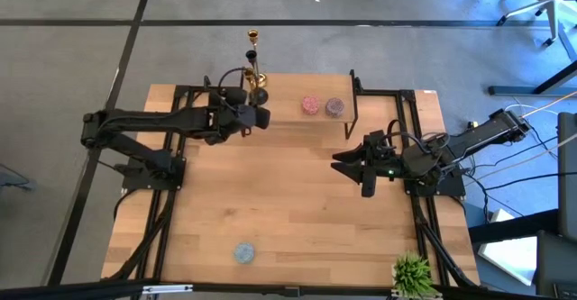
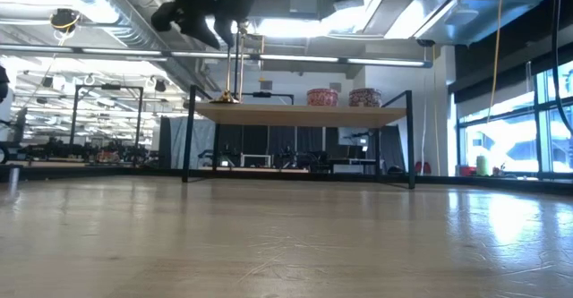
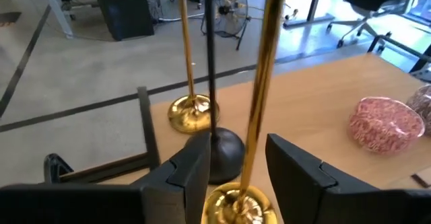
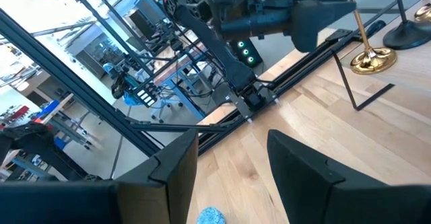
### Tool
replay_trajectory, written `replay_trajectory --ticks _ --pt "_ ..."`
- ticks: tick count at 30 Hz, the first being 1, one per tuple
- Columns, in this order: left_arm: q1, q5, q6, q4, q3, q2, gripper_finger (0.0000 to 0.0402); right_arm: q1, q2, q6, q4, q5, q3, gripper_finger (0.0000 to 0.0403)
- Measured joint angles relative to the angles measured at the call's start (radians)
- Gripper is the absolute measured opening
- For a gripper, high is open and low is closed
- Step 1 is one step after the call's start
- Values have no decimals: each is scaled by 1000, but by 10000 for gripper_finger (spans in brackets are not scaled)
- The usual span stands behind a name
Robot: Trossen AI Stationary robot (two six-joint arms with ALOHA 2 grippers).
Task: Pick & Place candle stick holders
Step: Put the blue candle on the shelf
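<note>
The gold candle stick holder's upright stem is the part my left gripper needs to back away from next; the holder point(image 3: 239, 207) already stands on the shelf.
Two gold candle stick holders stand upright on their round bases on the raised wooden shelf point(image 1: 297, 124) at the table's far side. The nearer holder point(image 3: 259, 96) has its stem between the fingers of my left gripper point(image 3: 239, 167), which is open; the fingers stand on either side of the stem with a gap. The farther holder point(image 3: 190, 106) stands behind it, beside a black candlestick point(image 3: 221, 150). In the low view, the holders point(image 2: 240, 65) rise under my left gripper point(image 2: 201, 16). My right gripper point(image 1: 350, 169) hovers open over the table's right side, with nothing between its fingers.
A pink and a dark purple-grey patterned candle point(image 1: 311, 105) point(image 1: 334, 107) sit on the shelf to the right of the holders. The shelf's black frame leg point(image 1: 353, 102) stands nearby. A blue-grey lump point(image 1: 244, 252) and a green plant point(image 1: 412, 273) lie near the front edge.
</note>
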Motion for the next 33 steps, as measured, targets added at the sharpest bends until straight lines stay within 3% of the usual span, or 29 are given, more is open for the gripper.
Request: replay_trajectory --ticks 7,16,20,24,27,33 --pt "0 56 -26 -54 0 -61 141 0 0 -1 0 4 0 183" --pt "0 286 -11 -102 0 -56 136 -4 0 -3 -5 8 0 183" --pt "0 363 -8 -149 0 -46 96 -4 0 -3 -13 8 0 183" --pt "-3 399 51 -196 0 -44 18 -4 0 -3 -17 9 0 183" --pt "-13 419 124 -205 0 -44 3 -4 0 -2 -21 9 0 183" --pt "-4 596 278 -199 0 5 2 -4 0 23 -50 11 0 183"
